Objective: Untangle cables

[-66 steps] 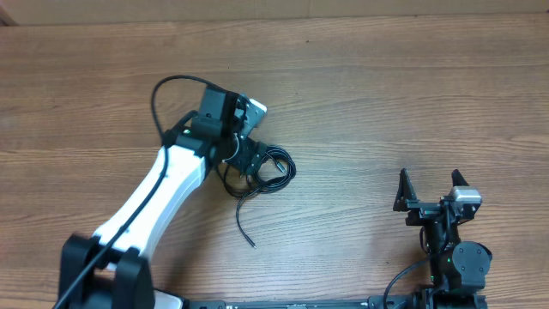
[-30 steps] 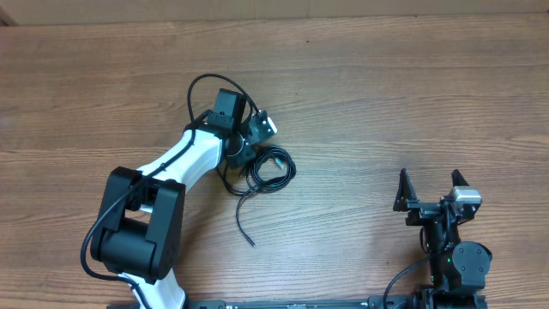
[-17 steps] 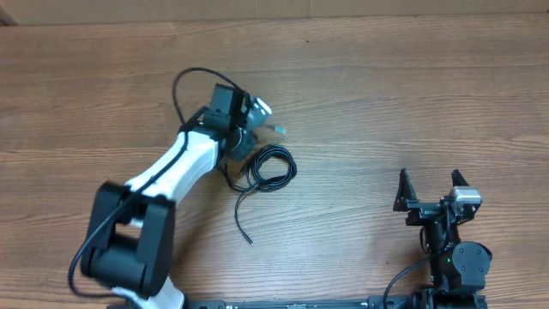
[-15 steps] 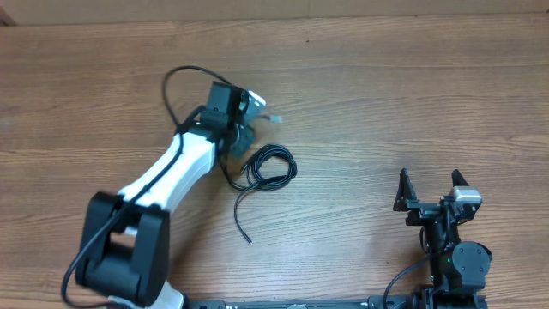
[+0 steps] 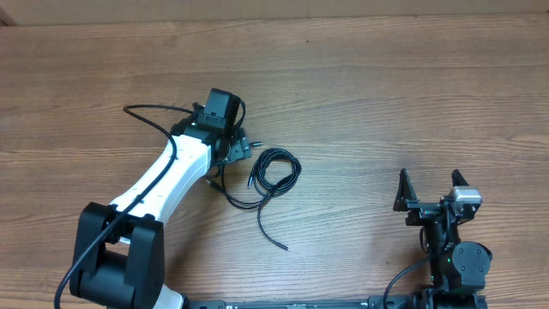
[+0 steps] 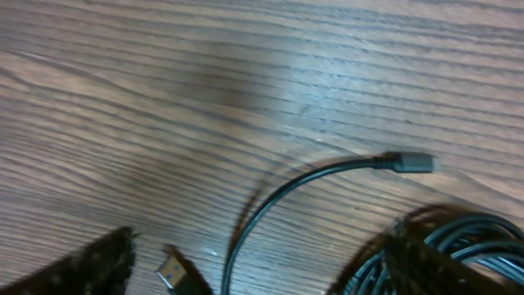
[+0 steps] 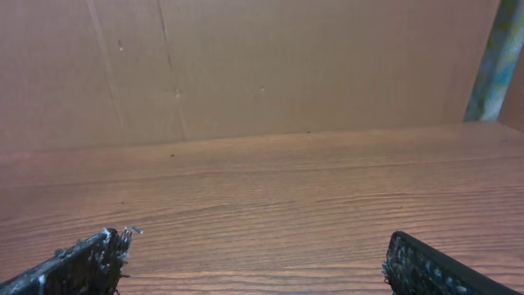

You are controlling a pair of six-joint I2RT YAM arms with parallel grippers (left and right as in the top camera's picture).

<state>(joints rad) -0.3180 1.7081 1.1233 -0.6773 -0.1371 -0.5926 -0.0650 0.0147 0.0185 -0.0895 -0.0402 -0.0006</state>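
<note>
My left gripper should grab the black cable by its loose parts next to the coil. The coil then stays free for my right gripper to grab and untangle.
A black cable (image 5: pixel 274 170) lies in a small coil on the wooden table, with one tail running down to the right. My left gripper (image 5: pixel 238 148) sits just left of the coil, low over the table, and is open. In the left wrist view its fingers (image 6: pixel 86 269) stand wide apart. A cable strand (image 6: pixel 270 199) ending in a small plug (image 6: pixel 409 161) and a USB plug (image 6: pixel 173 270) lie between them, ungripped. The coil (image 6: pixel 471 242) is at the right finger. My right gripper (image 5: pixel 431 194) is open and empty at the front right, far from the cable.
The left arm's own black lead (image 5: pixel 150 114) arcs over the table to its left. The right wrist view shows bare table (image 7: pixel 270 197) and a brown cardboard wall (image 7: pixel 286 65) behind it.
My left gripper has swung back and come down beside the coil. The coil has shifted slightly right and its loose tail now points down to the right. The right arm has not moved.
</note>
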